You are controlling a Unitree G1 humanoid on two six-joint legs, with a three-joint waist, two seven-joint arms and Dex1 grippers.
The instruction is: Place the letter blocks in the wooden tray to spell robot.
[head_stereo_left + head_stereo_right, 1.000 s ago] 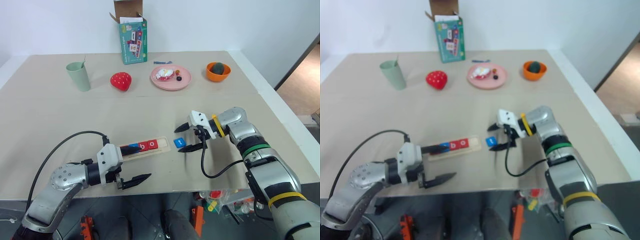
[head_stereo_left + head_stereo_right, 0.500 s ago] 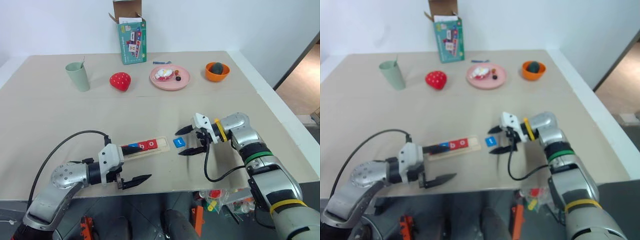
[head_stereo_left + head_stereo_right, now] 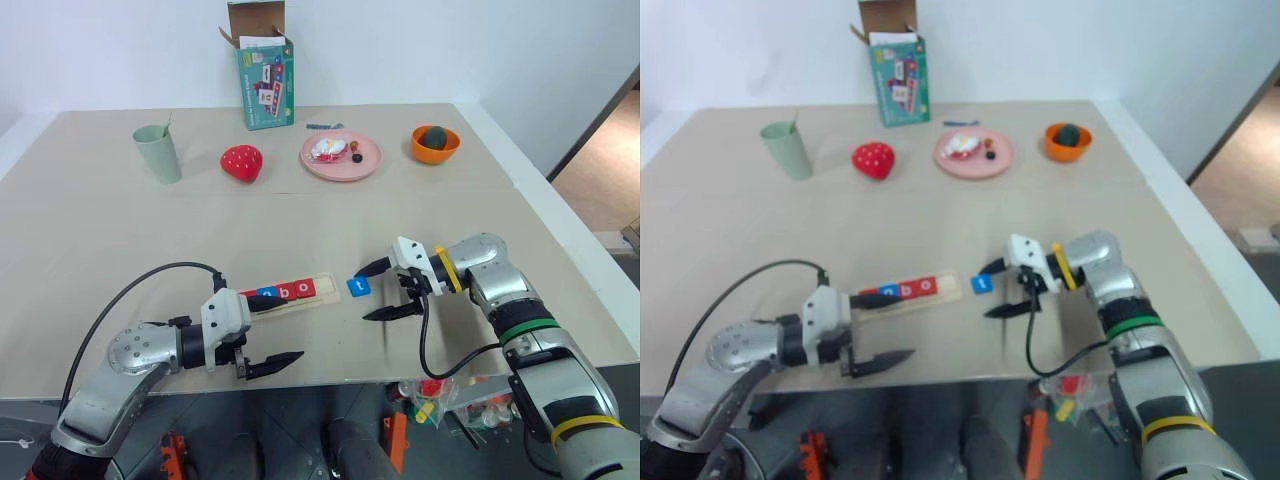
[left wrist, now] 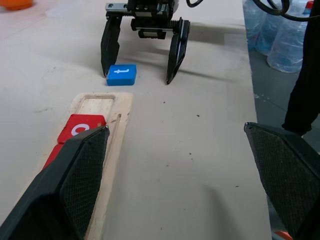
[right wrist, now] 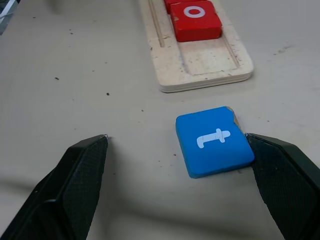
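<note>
My right gripper has to grab the blue t block next, by its edges at the letter's head and foot (image 5: 238,131). Then it can finish spelling robot in the tray (image 5: 207,60).
The wooden tray (image 3: 322,291) lies near the table's front edge. It holds a blue block (image 3: 268,293), a red "b" block (image 3: 286,291) and a red "o" block (image 3: 305,289), and its right end slot is bare. My left gripper (image 3: 290,325) is open; its far finger lies over the tray's left part and hides what is there. A blue "t" block (image 3: 358,286) rests on the table just right of the tray. My right gripper (image 3: 360,295) is open around it, the tile close to one finger (image 5: 280,170). The "t" block (image 5: 214,141) lies flat.
Along the back stand a green cup (image 3: 158,152), a red strawberry toy (image 3: 241,162), a pink plate (image 3: 365,160), an orange bowl (image 3: 436,150) and a teal box (image 3: 265,80). A black cable loops from each arm. The table's front edge is just below both grippers.
My right gripper has drawn back a little toward the near edge and to the right, still open. The "t" block has stayed put. The left gripper has moved very slightly to the right.
</note>
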